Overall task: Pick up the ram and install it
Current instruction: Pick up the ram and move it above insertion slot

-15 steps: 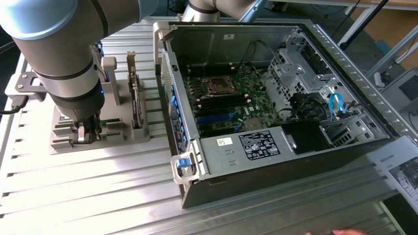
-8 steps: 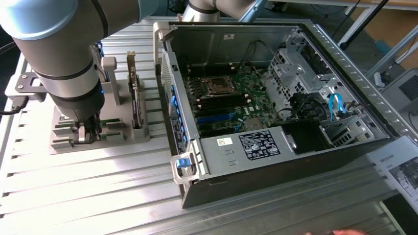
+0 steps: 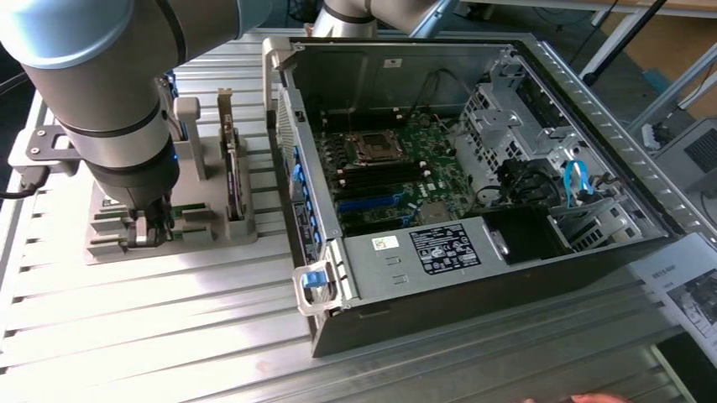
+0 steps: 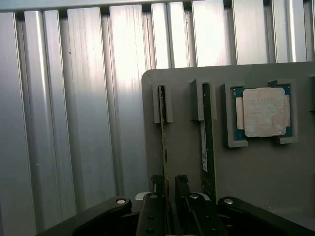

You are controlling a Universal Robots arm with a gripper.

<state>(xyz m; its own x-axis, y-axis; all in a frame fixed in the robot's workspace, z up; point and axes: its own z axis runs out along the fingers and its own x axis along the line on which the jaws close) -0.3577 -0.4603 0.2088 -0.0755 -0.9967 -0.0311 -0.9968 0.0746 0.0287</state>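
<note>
My gripper will take hold of the ram (image 4: 163,132) next by its bare upper edge (image 4: 167,189) between the grey holder posts, because the posts hold it at its ends.
The ram (image 4: 163,132) stands on edge in a slot of the grey holder (image 4: 256,172), seen edge-on as a thin green line. A second stick with a white label (image 4: 206,132) stands in the neighbouring slot. My gripper (image 4: 169,194) is open, with one finger on each side of the first stick's near end and a small gap on each side. In the exterior view the gripper (image 3: 146,233) is down at the holder (image 3: 107,252), on the exterior view's left of the open computer case (image 3: 448,260).
A square silver processor chip (image 4: 263,112) lies in a pocket of the holder. A taller dark card (image 3: 233,172) stands upright in the holder beside the arm. Inside the case the motherboard (image 3: 392,180) lies exposed, with drive cages and cables on the exterior view's right. Ribbed metal table (image 3: 168,336) all around.
</note>
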